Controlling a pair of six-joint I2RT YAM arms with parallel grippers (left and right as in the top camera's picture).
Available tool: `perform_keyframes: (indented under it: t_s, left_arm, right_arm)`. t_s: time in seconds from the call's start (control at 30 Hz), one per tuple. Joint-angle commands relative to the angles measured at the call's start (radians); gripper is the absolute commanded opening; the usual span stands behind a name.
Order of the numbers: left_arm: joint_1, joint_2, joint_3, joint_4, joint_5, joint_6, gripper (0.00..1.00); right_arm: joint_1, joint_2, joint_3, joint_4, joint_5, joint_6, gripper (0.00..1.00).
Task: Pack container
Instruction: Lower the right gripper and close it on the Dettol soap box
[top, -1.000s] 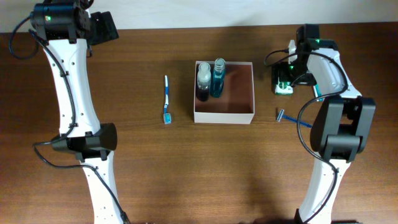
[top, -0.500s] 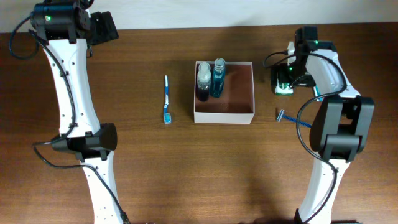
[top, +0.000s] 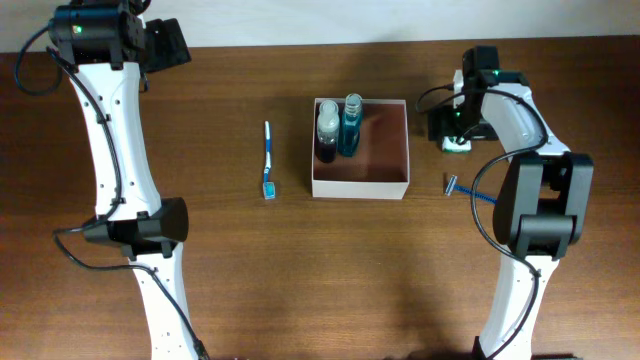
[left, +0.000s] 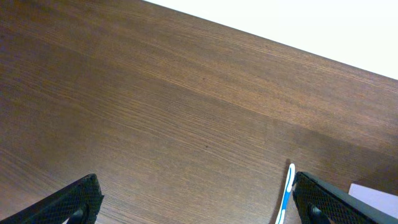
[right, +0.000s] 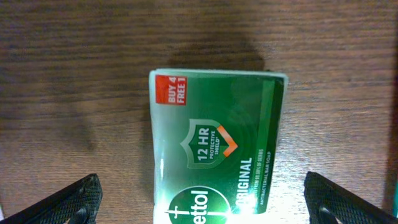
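Note:
My right gripper will hold the green soap pack's long sides near the Dettol logo (right: 212, 190), so its far end stays free to enter the container.
The container (top: 360, 186), a white-walled square box with a pinkish-brown floor, sits mid-table. A dark bottle (top: 328, 132) and a blue bottle (top: 351, 126) stand in its left part. My right gripper (top: 455, 130) hangs open right of the box, straight over a green soap pack (right: 214, 143); its fingers stand wide on either side, apart from the pack. In the overhead view the soap pack (top: 458, 145) is mostly hidden. A blue-and-white toothbrush (top: 268, 160) lies left of the box. My left gripper (top: 168, 45) is open and empty at the far left back.
A blue razor (top: 466, 188) lies right of the box's front corner, under the right arm. In the left wrist view the toothbrush (left: 286, 196) shows beside my right-hand finger (left: 320, 199). Both arm bases stand at the table's front.
My right gripper has shifted a little left and toward the front, covering more of the soap pack. The left arm has stayed still.

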Motion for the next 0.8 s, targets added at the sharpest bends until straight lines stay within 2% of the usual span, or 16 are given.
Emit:
perform_keyframes:
  t_s: [0.0, 0.77]
  left_arm:
    - [0.004, -0.032, -0.002, -0.001, 0.003, -0.010, 0.99]
    - [0.004, -0.032, -0.002, -0.001, 0.003, -0.010, 0.99]
  right_arm:
    - [0.005, 0.019, -0.010, 0.008, 0.019, 0.002, 0.99]
    - [0.004, 0.052, -0.011, 0.016, 0.019, -0.002, 0.99]
